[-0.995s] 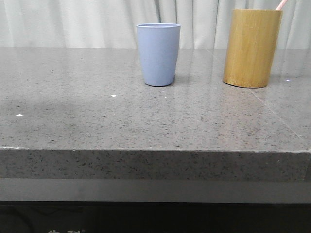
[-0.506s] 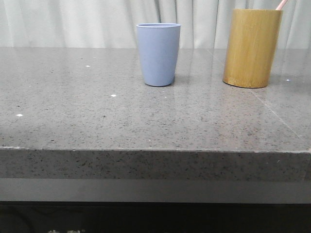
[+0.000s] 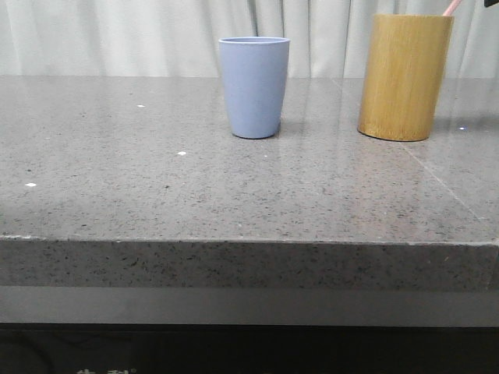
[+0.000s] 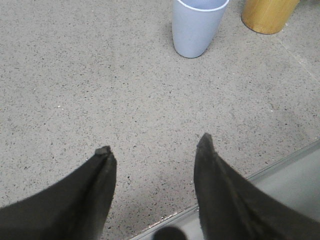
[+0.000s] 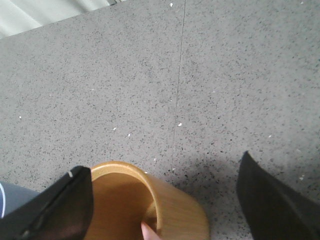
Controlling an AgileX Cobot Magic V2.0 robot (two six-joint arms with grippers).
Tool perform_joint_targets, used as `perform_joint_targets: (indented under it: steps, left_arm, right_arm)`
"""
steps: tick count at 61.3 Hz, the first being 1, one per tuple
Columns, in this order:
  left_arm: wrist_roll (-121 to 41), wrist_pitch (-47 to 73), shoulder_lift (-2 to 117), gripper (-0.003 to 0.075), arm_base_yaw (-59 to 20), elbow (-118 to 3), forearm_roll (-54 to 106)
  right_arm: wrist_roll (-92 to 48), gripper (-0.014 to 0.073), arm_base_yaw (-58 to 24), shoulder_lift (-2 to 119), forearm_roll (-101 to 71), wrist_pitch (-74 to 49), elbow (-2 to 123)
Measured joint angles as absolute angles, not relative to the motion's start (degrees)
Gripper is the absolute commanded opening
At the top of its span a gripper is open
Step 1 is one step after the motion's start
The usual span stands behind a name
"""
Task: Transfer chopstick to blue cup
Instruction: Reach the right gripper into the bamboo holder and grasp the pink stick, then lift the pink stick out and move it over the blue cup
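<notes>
The pink chopstick (image 3: pixel 451 7) is ready for my right gripper to close on it now. A fingertip reaches down beside the chopstick above the bamboo holder, so my right gripper would hold the chopstick if it closed now.
The blue cup (image 3: pixel 254 87) stands upright at mid-table, with the taller bamboo holder (image 3: pixel 404 76) to its right. A pink chopstick (image 3: pixel 451 7) pokes out of the holder's top. In the right wrist view my right gripper (image 5: pixel 163 164) hangs open above the bamboo holder (image 5: pixel 170 210), one finger over the holder's mouth and the other off to its side. The chopstick (image 5: pixel 149 233) leans inside against the holder's wall, untouched. My left gripper (image 4: pixel 154 144) is open and empty over bare table near the front edge, well short of the blue cup (image 4: pixel 197 27).
The grey speckled table (image 3: pixel 156 179) has a seam running past the holder on the right. Its front edge (image 4: pixel 280 162) lies just under my left fingers. Pale curtains hang behind the table.
A faint shadow on the table's left side has gone. A small dark shape now shows at the front view's top right corner. Cup, holder and chopstick have not moved.
</notes>
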State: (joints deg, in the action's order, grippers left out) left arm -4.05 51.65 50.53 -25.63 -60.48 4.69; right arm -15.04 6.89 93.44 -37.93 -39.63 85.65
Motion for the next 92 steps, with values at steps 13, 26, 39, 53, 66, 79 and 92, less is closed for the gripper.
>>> perform_joint_targets:
  steps: [13,26,39,53,66,79,92]
  left_arm:
    - [-4.05,51.65,50.53,0.0365,-25.63,-60.48,4.69]
    - [-4.05,51.65,50.53,0.0365,-25.63,-60.48,4.69]
    - [-4.05,51.65,50.53,0.0365,-25.63,-60.48,4.69]
    - [-4.05,51.65,50.53,0.0365,-25.54,-60.48,4.69]
    - [-4.05,51.65,50.53,0.0365,-25.54,-60.48,4.69]
    - [-4.05,51.65,50.53,0.0365,-25.54,-60.48,4.69]
    - [-4.05,51.61,50.53,0.0365,-25.54,-60.48,4.69]
  right_arm:
    - [-15.18,0.0251,6.89,93.56,-38.12,-39.65,85.78]
    - [-15.18,0.0081,6.89,93.56,-38.14,-40.13,85.78]
    - [-15.06,-0.0029,6.89,93.56,-39.21,-40.36,85.87]
    - [-15.72,-0.0048,6.89,93.56,-39.21,-40.65,86.21]
    - [-17.92,-0.0049,6.89,93.56,-37.21,-45.99,94.78]
    - [-18.28,-0.0049,6.75,93.56,-30.41,-55.80,108.87]
    - [-18.38,-0.0049,2.64,93.23,-26.11,-62.67,120.45]
